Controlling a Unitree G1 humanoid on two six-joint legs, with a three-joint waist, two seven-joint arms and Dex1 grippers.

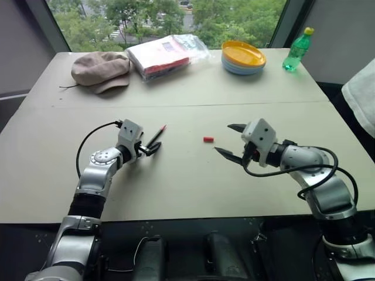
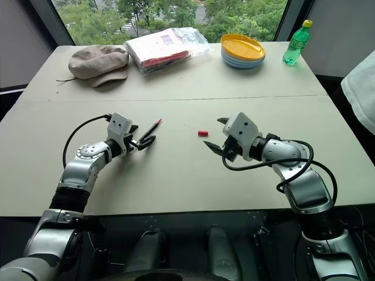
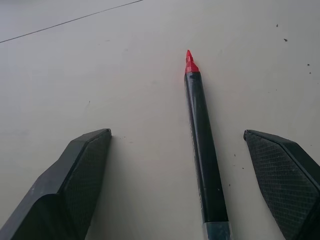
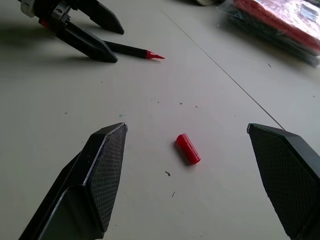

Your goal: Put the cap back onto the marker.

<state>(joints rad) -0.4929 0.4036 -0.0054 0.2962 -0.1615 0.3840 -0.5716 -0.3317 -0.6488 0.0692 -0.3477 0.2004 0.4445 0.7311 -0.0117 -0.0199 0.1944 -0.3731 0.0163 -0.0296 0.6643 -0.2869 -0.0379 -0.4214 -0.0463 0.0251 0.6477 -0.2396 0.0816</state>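
Next, my left gripper grabs the marker by its black body (image 1: pixel 154 139) to keep my fingers clean of ink, since the marker's red ink tip (image 1: pixel 164 126) is bare.
The marker (image 1: pixel 157 136) is a thin black stick with a bare red tip, lying flat on the beige table (image 1: pixel 176 187) left of centre. My left gripper (image 1: pixel 149 147) is open and low over the table, its fingers (image 3: pixel 82 170) on either side of the marker's (image 3: pixel 202 150) barrel without touching it. The cap (image 1: pixel 208 139), a tiny red cylinder, lies on its side to the marker's right. My right gripper (image 1: pixel 223 138) hovers open just right of the cap (image 4: pixel 188 148), which lies ahead of and between its fingers (image 4: pixel 100 175), apart from both.
Along the far edge sit a beige hat (image 1: pixel 101 69), a plastic-wrapped packet (image 1: pixel 167 55), a stack of plates (image 1: pixel 243 57) and a green bottle (image 1: pixel 297 50). A white cloth (image 1: pixel 363 93) shows at the right edge. A seam crosses the table behind the grippers.
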